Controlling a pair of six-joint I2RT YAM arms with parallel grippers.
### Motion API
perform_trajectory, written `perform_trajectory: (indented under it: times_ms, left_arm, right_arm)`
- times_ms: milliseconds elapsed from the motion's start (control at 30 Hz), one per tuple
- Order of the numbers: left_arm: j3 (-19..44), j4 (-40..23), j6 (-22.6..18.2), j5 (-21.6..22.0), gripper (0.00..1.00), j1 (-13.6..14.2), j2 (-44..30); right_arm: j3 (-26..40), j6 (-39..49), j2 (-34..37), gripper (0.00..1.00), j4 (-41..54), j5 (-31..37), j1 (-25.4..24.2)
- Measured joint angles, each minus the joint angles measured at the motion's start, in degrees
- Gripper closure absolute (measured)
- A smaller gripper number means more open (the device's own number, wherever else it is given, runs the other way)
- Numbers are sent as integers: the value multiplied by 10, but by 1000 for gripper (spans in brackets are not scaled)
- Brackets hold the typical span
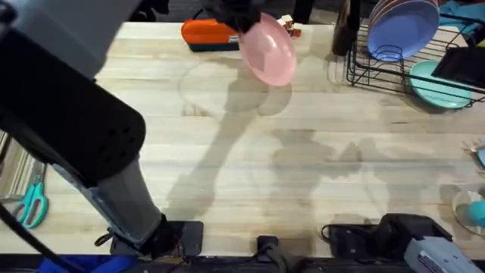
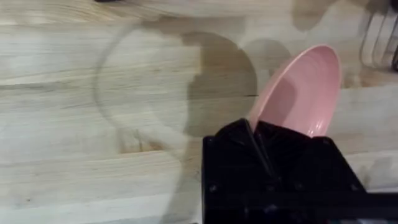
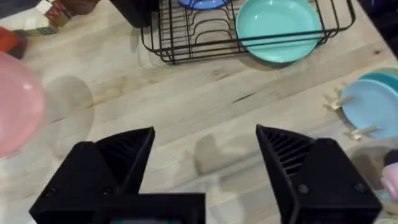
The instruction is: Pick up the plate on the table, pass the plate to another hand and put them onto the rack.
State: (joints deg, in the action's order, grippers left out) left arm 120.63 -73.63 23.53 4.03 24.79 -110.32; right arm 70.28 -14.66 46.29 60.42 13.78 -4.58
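Observation:
The pink plate needs to go over and onto the wire rack [image 1: 379,72], so my right gripper needs to grab the plate by its free rim [image 1: 293,61] next.
The pink plate [image 1: 269,51] hangs tilted in the air above the far middle of the table [image 1: 250,159]. My left gripper [image 1: 241,18] is shut on its rim, and the left wrist view shows the black fingers [image 2: 249,134] clamping the plate's [image 2: 303,87] edge. At the far right stands the black wire rack [image 1: 379,72], which holds a blue-lavender plate [image 1: 402,26] and a teal plate [image 1: 439,85]. My right gripper [image 3: 205,155] is open over bare wood with nothing between its fingers. From there the plate [image 3: 18,102] and the rack [image 3: 186,43] lie ahead.
An orange object [image 1: 208,32] and a small box [image 1: 289,27] lie at the table's far edge. A dark bottle [image 1: 345,26] stands beside the rack. Teal scissors [image 1: 32,201] lie off the left side. A light-blue plate [image 3: 373,106] sits near the right edge.

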Motion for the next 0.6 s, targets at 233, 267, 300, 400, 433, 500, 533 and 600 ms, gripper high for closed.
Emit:
perform_trajectory:
  times_ms: [233,267,300,400,433,500,533,600]
  left_arm:
    - [66,-69,-8,-52,960,-48,0]
    - [70,-75,-11,-64,960,-56,0]
    - [74,-81,-14,-78,960,-66,0]
    - [76,-98,-30,-120,960,-92,0]
    - [76,-104,-37,-133,960,-101,0]
    - [76,-113,-51,-154,960,-113,0]
    - [76,-118,-59,-166,960,-118,0]
    - [76,-125,-74,-188,960,-124,0]
  right_arm:
    - [0,-32,62,7,-1,-1,0]
    - [0,-34,73,7,-3,-4,0]
    - [0,-35,82,7,-4,-10,0]
    - [0,-38,105,7,-14,-32,0]
    - [0,-38,111,8,-19,-42,0]
    - [0,-39,122,7,-29,-65,0]
    - [0,-40,127,7,-36,-77,0]
    - [0,-42,133,7,-51,-105,0]
